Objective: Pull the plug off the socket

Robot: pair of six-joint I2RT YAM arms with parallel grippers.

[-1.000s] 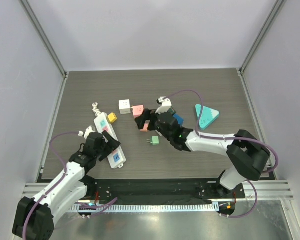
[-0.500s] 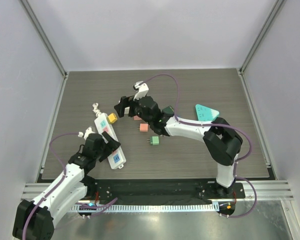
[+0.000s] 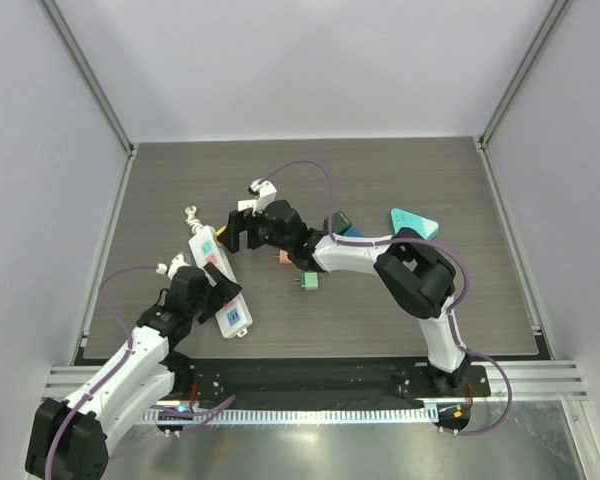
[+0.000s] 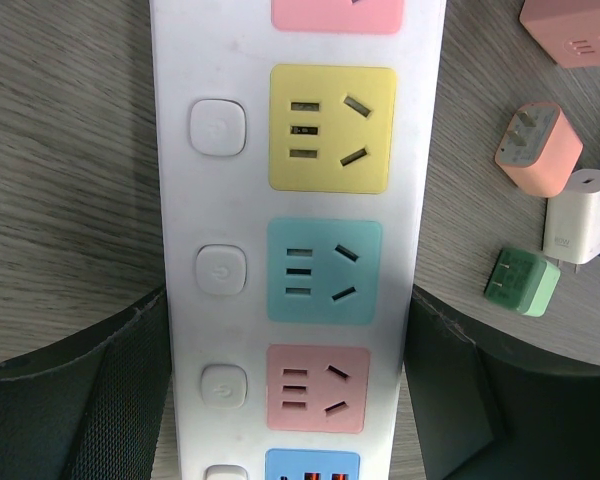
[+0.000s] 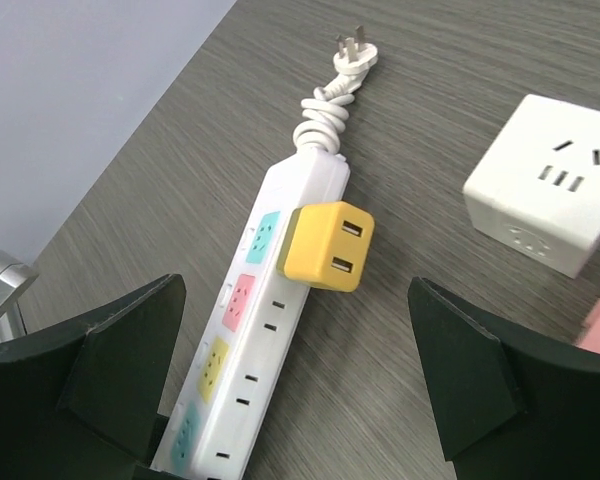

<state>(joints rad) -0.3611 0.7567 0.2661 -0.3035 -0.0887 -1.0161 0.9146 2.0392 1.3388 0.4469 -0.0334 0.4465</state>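
The right gripper grabs the opposite sides of the plug's protruding body (image 3: 221,234) next, the plug's slotted side toward me. This pulls the yellow plug off the socket (image 3: 209,246).
A white power strip (image 3: 218,281) with coloured sockets lies at the table's left. A yellow plug (image 3: 225,236) sits in its side near the far end, clear in the right wrist view (image 5: 328,245). My left gripper (image 3: 208,292) is shut on the strip's near part. In the left wrist view (image 4: 285,300) its fingers (image 4: 75,390) press both long sides of the strip (image 4: 300,120). My right gripper (image 3: 238,233) hangs open just beside the yellow plug. In the right wrist view (image 5: 295,290) the plug lies between and beyond the spread fingers (image 5: 115,365), untouched.
The strip's coiled cord and prongs (image 3: 191,214) lie at its far end. A white cube socket (image 5: 545,185) sits right of the plug. Loose adapters lie nearby: pink (image 3: 281,257), green (image 3: 308,284), blue (image 3: 350,229). A teal triangle (image 3: 413,222) lies further right.
My right arm has swung left across the table, from the pink adapters to the yellow plug on the strip. My left gripper has stayed clamped on the strip.
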